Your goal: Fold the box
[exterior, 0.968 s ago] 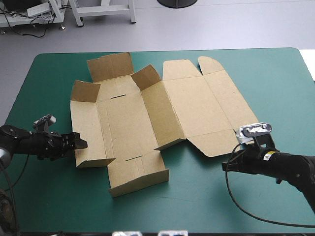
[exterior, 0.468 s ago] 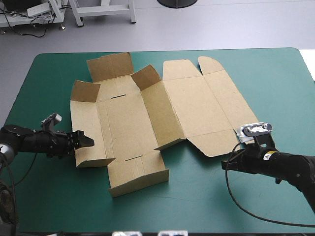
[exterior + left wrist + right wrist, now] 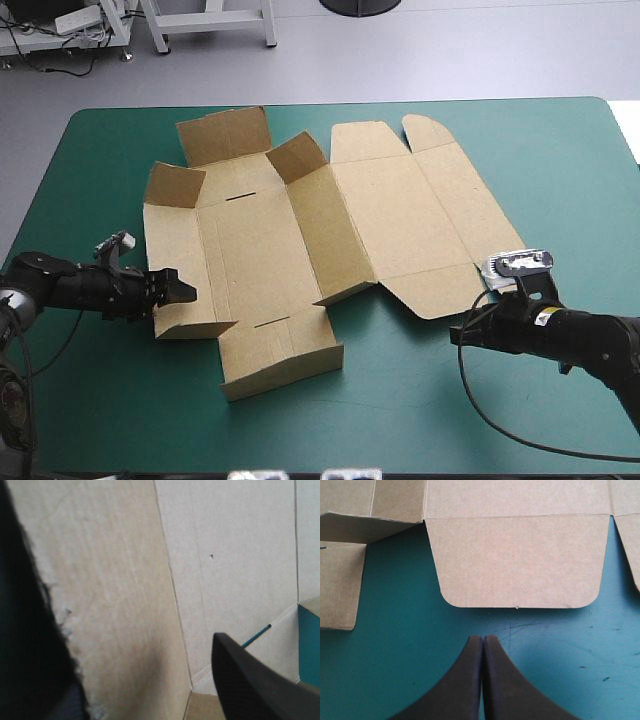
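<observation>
The box should next be grabbed with my left gripper by the side panel's raised outer edge [image 3: 148, 257], because its broad middle [image 3: 252, 250] is far wider than the fingers open.
The brown box [image 3: 300, 230] lies spread out as a cut sheet in the middle of the table. Its far-left flaps [image 3: 225, 135] stand raised. My left gripper [image 3: 178, 290] is open at the box's near-left corner flap [image 3: 190, 310]. In the left wrist view its black fingers [image 3: 250, 680] stand wide apart, and brown board [image 3: 125, 580] fills the space between and ahead of them. My right gripper [image 3: 458, 337] is shut and hovers well above the cover. It sits just short of the rounded flap [image 3: 520, 560] on the box's near right, not touching it [image 3: 482, 639].
The teal-green cover [image 3: 560, 180] shows on every side of the box, widest toward the right edge and along the near edge [image 3: 400, 430]. Another box panel [image 3: 340, 585] lies off to one side of the right gripper.
My left gripper has slid a little to the right, up to the box's near-left flap. The right gripper and the box have not moved.
</observation>
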